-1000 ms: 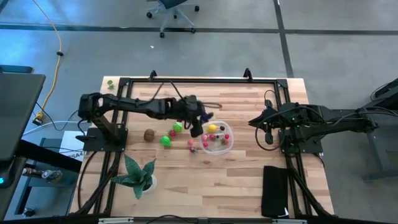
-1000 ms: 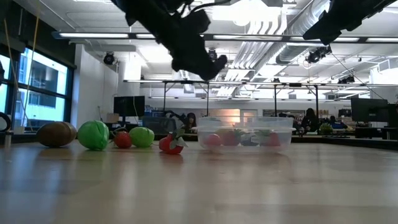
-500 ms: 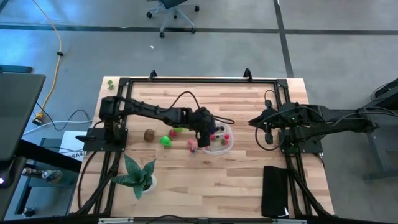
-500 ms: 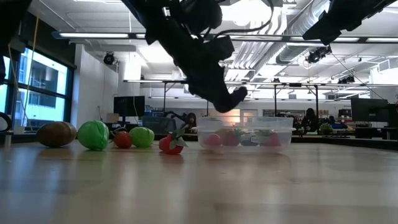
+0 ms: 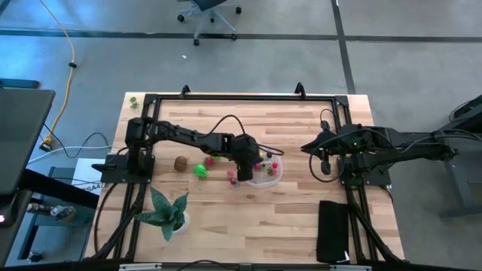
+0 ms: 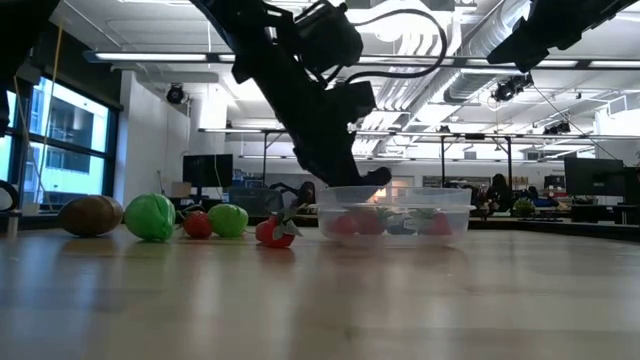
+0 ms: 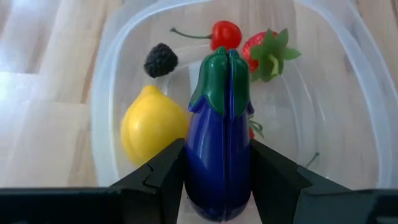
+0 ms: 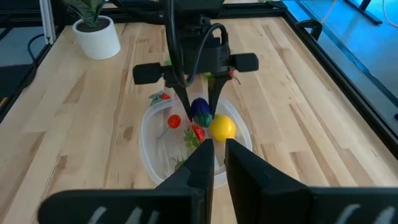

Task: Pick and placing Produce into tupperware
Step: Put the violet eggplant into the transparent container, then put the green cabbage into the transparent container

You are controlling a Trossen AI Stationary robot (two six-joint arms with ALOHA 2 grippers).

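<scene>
I should open my left gripper, because the purple eggplant is inside the clear tupperware's rim and the eggplant would lie in the clear tupperware [image 5: 269,175].
A purple eggplant [image 7: 219,124] with a green cap is inside the clear tupperware [image 5: 269,175]'s rim, and my left gripper [image 5: 248,170] is shut on it. In the tupperware lie a yellow lemon [image 7: 152,127], a blackberry [image 7: 160,60], a cherry [image 7: 225,32] and a strawberry [image 7: 264,50]. More produce rests on the table to its left: a brown piece [image 5: 181,162], a green one [image 5: 200,170] and a red one [image 5: 231,175]. My right gripper [image 8: 214,163] waits slightly open, raised above the table's right side. My left gripper pinches the eggplant's purple body [image 7: 205,180], at the end away from the cap, between its two fingers [image 7: 163,177]. The fingers slant down from the table's left and point across the eggplant. Its green cap [image 7: 221,78] points ahead into the tupperware; whether it touches the bottom, I cannot tell.
A potted plant [image 5: 167,214] stands at the near left and a black pad [image 5: 334,229] lies at the near right. Dark frame rails [image 5: 241,96] run along the table's edges. Bare wood lies in front of the tupperware [image 6: 395,213].
My left gripper has come down and gone toward the table's right, tipping more steeply, with the eggplant still in its fingers. It was above and left of the tupperware; now its tips and the eggplant are inside the rim.
</scene>
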